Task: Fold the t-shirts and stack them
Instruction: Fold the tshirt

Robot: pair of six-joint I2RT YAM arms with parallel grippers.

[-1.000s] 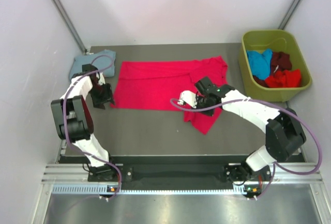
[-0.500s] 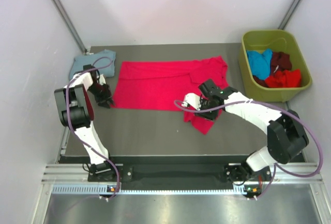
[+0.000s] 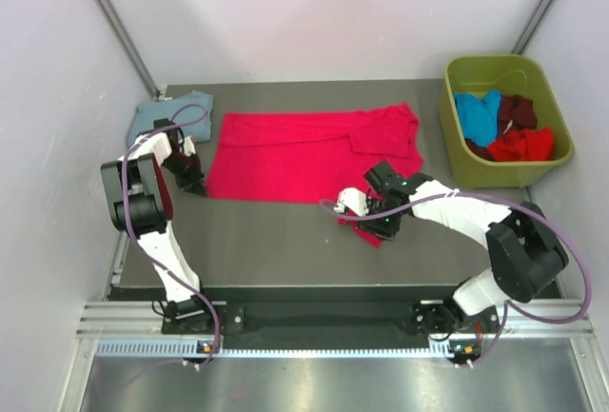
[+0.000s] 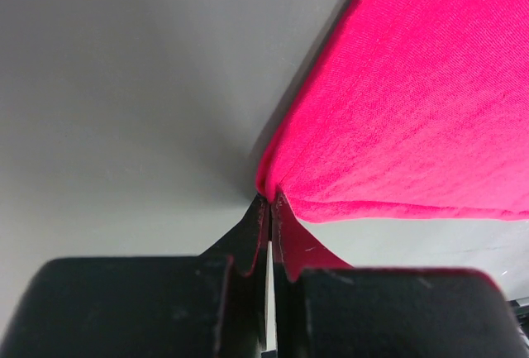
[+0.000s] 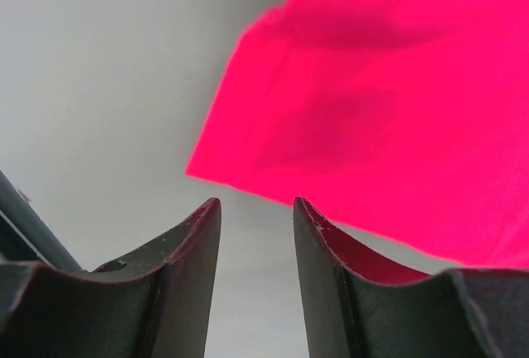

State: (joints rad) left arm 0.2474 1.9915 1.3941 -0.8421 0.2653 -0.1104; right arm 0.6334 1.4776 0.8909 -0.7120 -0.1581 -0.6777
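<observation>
I should lower my right gripper about 2 cm and move it about 2 cm to the left, to the red t-shirt's near edge (image 3: 375, 240) (image 5: 253, 190), before I close on the t-shirt. My fingers don't reach that edge yet.
A crimson-red t-shirt (image 3: 285, 155) lies spread flat across the middle of the table. My left gripper (image 3: 195, 186) is at its near left corner, and the left wrist view shows the left gripper (image 4: 271, 201) shut on that corner of the red cloth (image 4: 413, 102). My right gripper (image 3: 373, 225) hovers at the shirt's near right flap. In the right wrist view the right gripper (image 5: 256, 202) stands open with nothing between its fingers, the red fabric (image 5: 397, 85) just beyond the tips. A folded blue-grey t-shirt (image 3: 171, 112) rests at the back left.
An olive-green bin (image 3: 495, 63) stands at the back right and holds a bright blue shirt (image 3: 478, 115), a maroon one (image 3: 517, 109) and a red one (image 3: 521, 144). White walls close in the table on the left, back and right.
My left gripper moved slightly toward the back and closed on the shirt's near left corner. My right gripper opened, let go of the flap and moved nearer along it.
</observation>
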